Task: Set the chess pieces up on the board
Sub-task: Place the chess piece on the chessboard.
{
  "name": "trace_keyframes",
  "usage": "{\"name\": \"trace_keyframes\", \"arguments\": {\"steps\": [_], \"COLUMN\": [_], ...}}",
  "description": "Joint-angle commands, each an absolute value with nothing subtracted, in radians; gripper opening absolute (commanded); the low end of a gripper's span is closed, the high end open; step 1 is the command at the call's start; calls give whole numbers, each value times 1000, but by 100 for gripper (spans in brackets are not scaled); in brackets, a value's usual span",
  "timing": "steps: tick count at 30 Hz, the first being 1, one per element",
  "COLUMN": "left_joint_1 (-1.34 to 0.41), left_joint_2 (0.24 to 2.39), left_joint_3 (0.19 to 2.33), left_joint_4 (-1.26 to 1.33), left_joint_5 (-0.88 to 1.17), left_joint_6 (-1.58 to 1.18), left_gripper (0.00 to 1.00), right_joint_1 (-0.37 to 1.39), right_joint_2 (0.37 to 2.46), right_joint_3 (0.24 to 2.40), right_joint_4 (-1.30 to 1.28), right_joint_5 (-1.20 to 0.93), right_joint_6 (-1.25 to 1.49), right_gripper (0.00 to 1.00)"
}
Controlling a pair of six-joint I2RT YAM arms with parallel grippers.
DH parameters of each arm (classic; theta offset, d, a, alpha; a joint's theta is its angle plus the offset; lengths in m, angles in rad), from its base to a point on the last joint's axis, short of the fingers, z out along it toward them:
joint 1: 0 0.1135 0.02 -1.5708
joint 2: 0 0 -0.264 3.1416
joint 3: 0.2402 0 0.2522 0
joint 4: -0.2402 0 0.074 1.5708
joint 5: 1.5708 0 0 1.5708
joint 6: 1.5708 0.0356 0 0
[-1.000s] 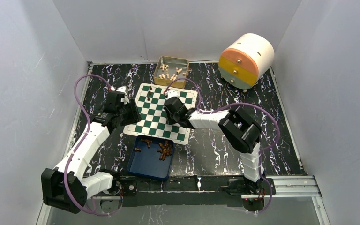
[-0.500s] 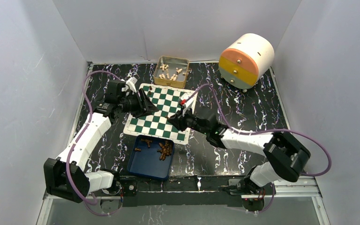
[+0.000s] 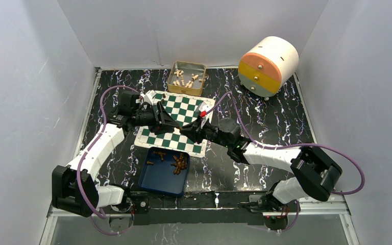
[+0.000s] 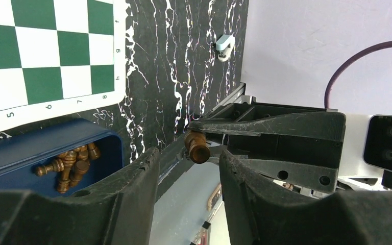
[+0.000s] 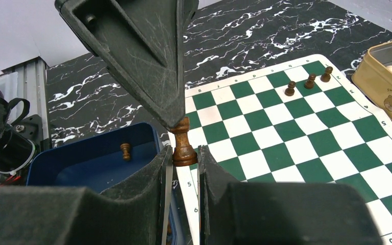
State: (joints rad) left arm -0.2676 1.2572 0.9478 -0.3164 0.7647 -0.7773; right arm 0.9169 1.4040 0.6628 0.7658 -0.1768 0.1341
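The dark-brown piece's free top (image 3: 178,127) (image 4: 199,153) is between my left gripper's open fingers, and my right gripper holds the piece's base. It is time for my left gripper to close on the piece's top.
My right gripper (image 3: 192,130) is shut on the base of a dark-brown chess piece (image 5: 182,138) and holds it above the near edge of the board (image 3: 186,108). My left gripper (image 3: 176,124) is open, with its fingers either side of the top of that piece. In the left wrist view the piece (image 4: 197,147) shows between and beyond my open left gripper (image 4: 189,155). Three dark pieces (image 5: 310,80) stand on the board's far corner. More dark pieces (image 3: 179,163) lie in the blue tray (image 3: 148,181).
A gold tin (image 3: 187,76) with cream pieces stands behind the board. A white, orange and yellow drum with drawers (image 3: 268,65) lies at the back right. White walls close in the black marbled table on three sides.
My left gripper has moved right across the board to meet my right gripper. My right arm swung its elbow out to the right and kept the piece over the board's near edge.
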Motion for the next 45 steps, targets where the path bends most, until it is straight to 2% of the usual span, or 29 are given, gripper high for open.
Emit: {"name": "trace_keyframes", "arguments": {"steps": [1,10,20,22,23,26,28,30,33,40,45], "left_joint_1": [-267,-273,-281,-279,-280,-280,-280,-279,-281,-278,-254], "left_joint_2": [1259,1278,1274,1273,1271,1277,1301,1333,1393,1590,1779], "left_joint_3": [938,932,956,964,969,997,1055,1130,1245,1484,1658], "left_joint_4": [-290,-277,-272,-272,-272,-290,-337,-417,-531,-579,-566], "left_joint_5": [822,832,827,813,796,727,656,524,272,-129,-210], "left_joint_6": [-791,-796,-803,-806,-805,-788,-740,-658,-550,-441,-415], "left_gripper": [43,31,9,7,7,6,6,7,8,7,9], "right_joint_1": [918,919,919,918,918,919,918,918,918,919,919], "right_joint_2": [1383,1392,1400,1391,1386,1357,1318,1269,1185,1020,929], "right_joint_3": [676,676,691,692,689,688,683,666,633,624,612], "right_joint_4": [855,856,823,813,808,743,667,608,532,274,188], "right_joint_5": [-195,-198,-202,-194,-190,-181,-159,-139,-137,-126,-113], "right_joint_6": [129,130,122,125,131,148,157,164,176,220,235], "right_gripper": [19,20,25,29,35,61,83,98,99,99,99]}}
